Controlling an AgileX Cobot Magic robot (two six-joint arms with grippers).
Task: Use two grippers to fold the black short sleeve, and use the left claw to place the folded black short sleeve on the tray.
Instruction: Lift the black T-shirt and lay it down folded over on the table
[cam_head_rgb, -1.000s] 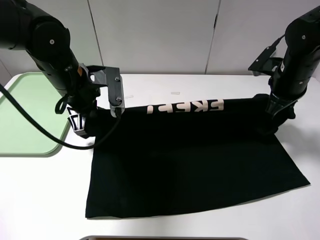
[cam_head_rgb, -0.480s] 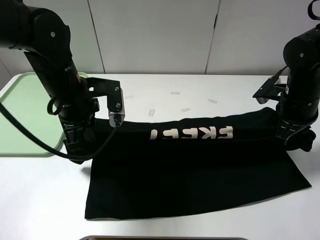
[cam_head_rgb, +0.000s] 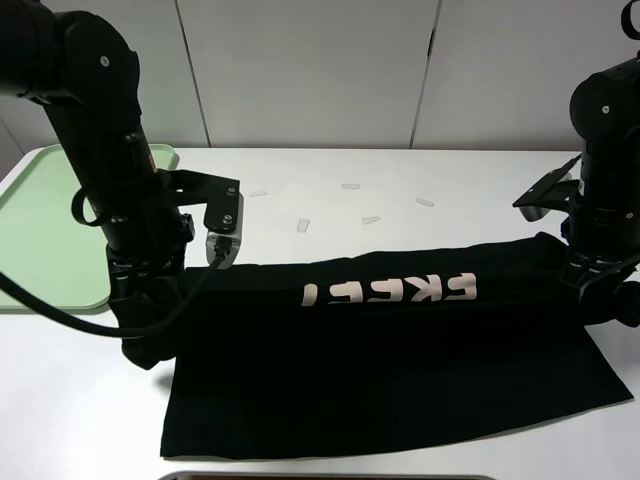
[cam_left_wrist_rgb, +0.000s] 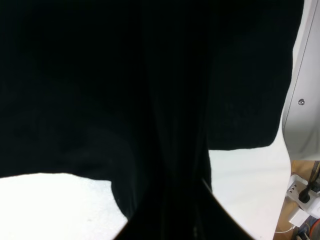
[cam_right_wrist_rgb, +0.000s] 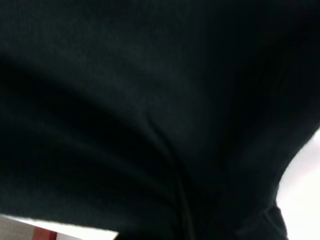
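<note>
My right gripper should keep hold of the sleeve's folded end and move it about 5 cm across, toward the front corner, and about 2 cm down before letting go. For now, it's too early to let go, as the black short sleeve has its folded end short of that corner.
The black short sleeve (cam_head_rgb: 380, 370) lies on the white table, its far edge folded over toward the front, showing pale printed letters (cam_head_rgb: 390, 290). My left gripper (cam_head_rgb: 150, 345) holds the folded edge's left end, low near the table. My right gripper (cam_head_rgb: 600, 295) holds the right end. Black cloth hides both sets of fingers. In the left wrist view the cloth (cam_left_wrist_rgb: 125, 90) fills much of the frame and bunches into the gripper. In the right wrist view the cloth (cam_right_wrist_rgb: 125, 100) covers nearly everything. The light green tray (cam_head_rgb: 40, 230) sits at the far left.
Several small white tape scraps (cam_head_rgb: 349, 186) lie on the table behind the shirt. White cabinet panels (cam_head_rgb: 310, 70) stand at the back. A dark edge (cam_head_rgb: 320, 476) shows at the front of the table.
Both grippers have moved toward the table's front, drawing the shirt's far edge over its body. The lettered fold now lies further forward and the tape scraps behind it are uncovered.
</note>
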